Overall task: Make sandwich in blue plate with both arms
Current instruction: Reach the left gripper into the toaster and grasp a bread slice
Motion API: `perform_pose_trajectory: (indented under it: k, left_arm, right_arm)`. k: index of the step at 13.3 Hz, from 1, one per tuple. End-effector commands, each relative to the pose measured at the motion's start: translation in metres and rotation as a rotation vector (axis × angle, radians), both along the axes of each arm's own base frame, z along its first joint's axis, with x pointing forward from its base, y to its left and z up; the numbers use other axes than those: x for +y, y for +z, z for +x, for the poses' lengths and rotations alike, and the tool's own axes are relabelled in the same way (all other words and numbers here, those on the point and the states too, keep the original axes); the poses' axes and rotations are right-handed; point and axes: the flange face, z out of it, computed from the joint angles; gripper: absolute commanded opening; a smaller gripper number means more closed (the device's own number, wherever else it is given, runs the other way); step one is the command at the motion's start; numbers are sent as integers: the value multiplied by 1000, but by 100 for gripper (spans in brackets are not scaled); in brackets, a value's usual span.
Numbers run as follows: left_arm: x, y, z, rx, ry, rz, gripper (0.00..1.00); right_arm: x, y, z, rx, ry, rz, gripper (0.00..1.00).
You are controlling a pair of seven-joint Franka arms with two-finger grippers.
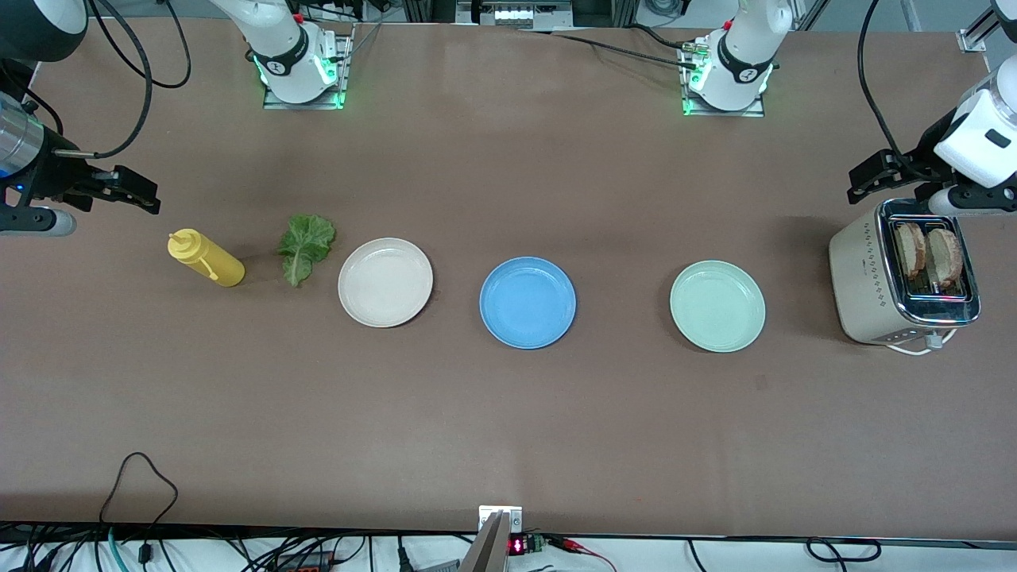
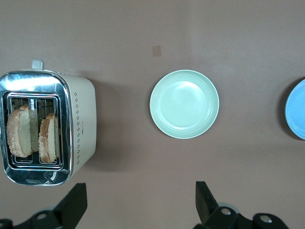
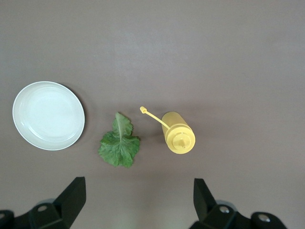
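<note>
Next, my left gripper grabs a bread slice's exposed top edge, to start the sandwich in the blue plate (image 1: 527, 302).
The blue plate (image 1: 527, 302) lies empty mid-table, between a cream-white plate (image 1: 385, 282) and a mint-green plate (image 1: 717, 306); its edge shows in the left wrist view (image 2: 298, 109). Two bread slices (image 1: 911, 248) (image 1: 945, 256) stand in a toaster (image 1: 866, 278) at the left arm's end. A green lettuce leaf (image 1: 306, 242) lies beside the cream-white plate. My left gripper (image 1: 862, 181) (image 2: 140, 202) is open and empty, in the air beside the toaster. My right gripper (image 1: 139, 195) (image 3: 138, 198) is open and empty, in the air near the lettuce (image 3: 120, 145).
A yellow squeeze bottle (image 1: 206, 258) stands upright beside the lettuce, toward the right arm's end. The toaster's cord (image 1: 926, 345) trails at the side nearer the front camera. Cables lie along the table's front edge.
</note>
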Motion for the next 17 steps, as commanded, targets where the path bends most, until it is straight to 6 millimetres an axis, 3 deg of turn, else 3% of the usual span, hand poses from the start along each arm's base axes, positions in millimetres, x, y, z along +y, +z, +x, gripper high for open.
perform_pose_trajectory:
  k: [1, 3, 8, 12, 14, 16, 17]
  left_arm:
    - [2, 3, -10, 3, 9, 0, 100]
    - [7, -6, -3, 11, 8, 0, 100]
    - [103, -90, 40, 92, -38, 51, 100]
    - [162, -155, 46, 149, -64, 13, 100]
    - [180, -180, 48, 166, -54, 0, 100]
    - [188, -195, 47, 187, -41, -11, 94]
    - [191, -203, 45, 205, -35, -18, 81]
  right_arm:
    - [-1, 4, 0, 5, -9, 5, 100]
    - [0, 4, 1, 3, -8, 4, 100]
    - [0, 1, 2, 7, -8, 7, 100]
    - [-1, 0, 3, 10, -9, 7, 100]
    - [0, 0, 3, 8, -8, 7, 100]
    - [-1, 0, 3, 10, -9, 7, 100]
    - [-1, -1, 3, 11, -10, 7, 100]
